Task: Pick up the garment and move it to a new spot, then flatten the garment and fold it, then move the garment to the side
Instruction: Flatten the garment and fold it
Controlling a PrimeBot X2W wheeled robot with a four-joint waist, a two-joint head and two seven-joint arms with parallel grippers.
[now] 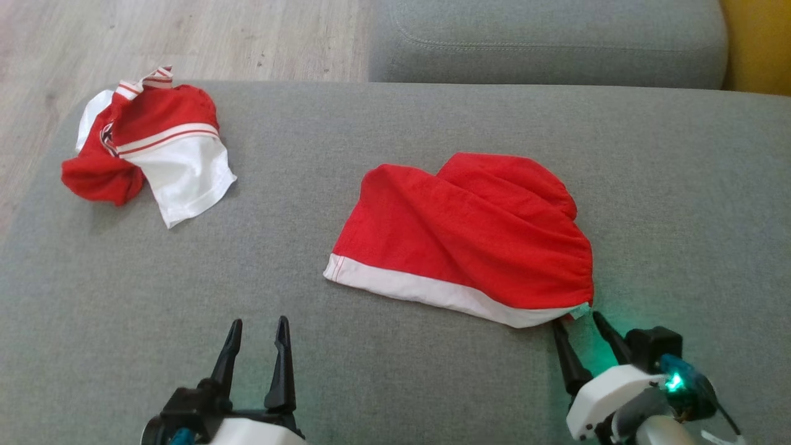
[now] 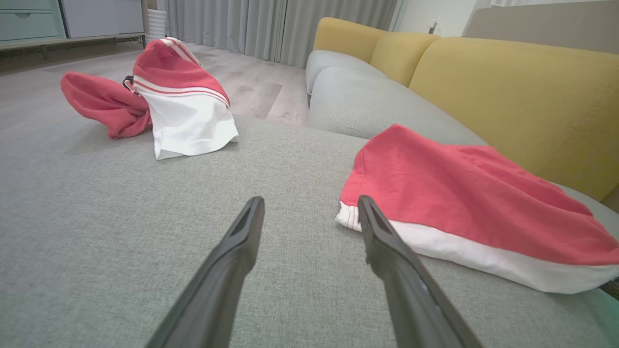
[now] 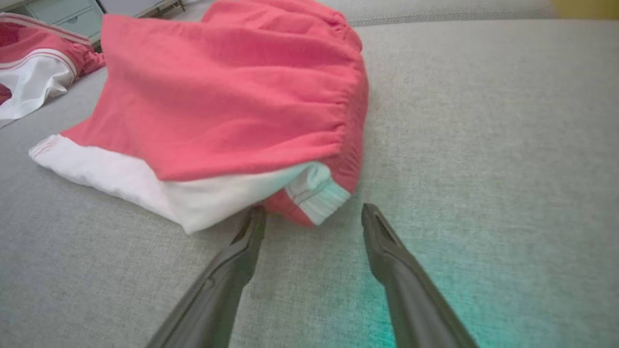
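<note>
The garment's red cloth (image 1: 463,230) lies loose and wide over the cushion, so my left gripper needs to grab the garment by its free white hem corner (image 1: 334,268) next.
A red garment (image 1: 469,232) with a white hem band lies folded and fairly flat on the grey cushion (image 1: 371,371), right of centre. It shows in the left wrist view (image 2: 464,203) and close up in the right wrist view (image 3: 232,96). My right gripper (image 1: 579,321) stands open just at the garment's near right corner, its fingertips (image 3: 254,217) at the white hem, nothing held. My left gripper (image 1: 258,327) is open over bare cushion, left of the garment's white corner (image 2: 346,217).
A second red and white garment (image 1: 148,142) lies crumpled at the cushion's far left corner. Wooden floor (image 1: 185,37) lies beyond. Another grey seat (image 1: 544,43) and yellow backrests (image 2: 508,82) stand at the far right.
</note>
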